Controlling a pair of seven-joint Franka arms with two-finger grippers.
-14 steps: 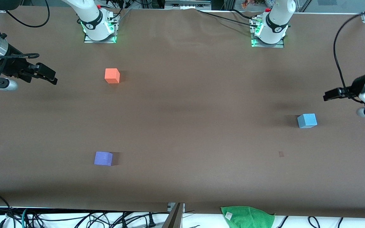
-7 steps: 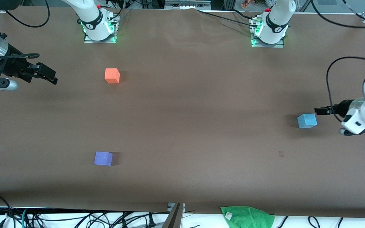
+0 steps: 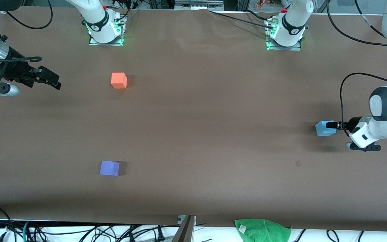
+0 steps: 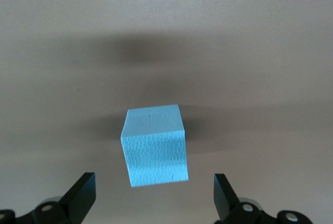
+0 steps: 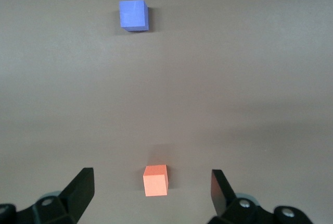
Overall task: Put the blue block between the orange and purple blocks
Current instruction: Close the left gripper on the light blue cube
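Note:
The left gripper grabs the blue block's two opposite sides next, to set the blue block [image 3: 321,129] between the orange and purple blocks.
The light blue block [image 3: 321,129] sits on the brown table toward the left arm's end. My left gripper [image 3: 331,125] is above the block and open. In the left wrist view the blue block [image 4: 155,146] lies just ahead of the gripper [image 4: 154,199], centred between the spread fingers [image 4: 82,195] and touching neither. The orange block [image 3: 119,80] and the purple block [image 3: 109,168] stand toward the right arm's end, the purple one nearer to the front camera. My right gripper [image 3: 53,81] waits open and empty beside the orange block [image 5: 155,179]; its wrist view also shows the purple block [image 5: 133,15].
A green cloth [image 3: 262,229] lies at the table's edge nearest the front camera. The two arm bases [image 3: 105,27] [image 3: 286,32] stand along the edge farthest from it. Cables hang at the corners. A small dark mark [image 3: 298,163] is on the table, nearer to the front camera than the blue block.
My left arm has swung down and in toward the blue block, with its open fingers now above the block. The right arm and all three blocks have not moved.

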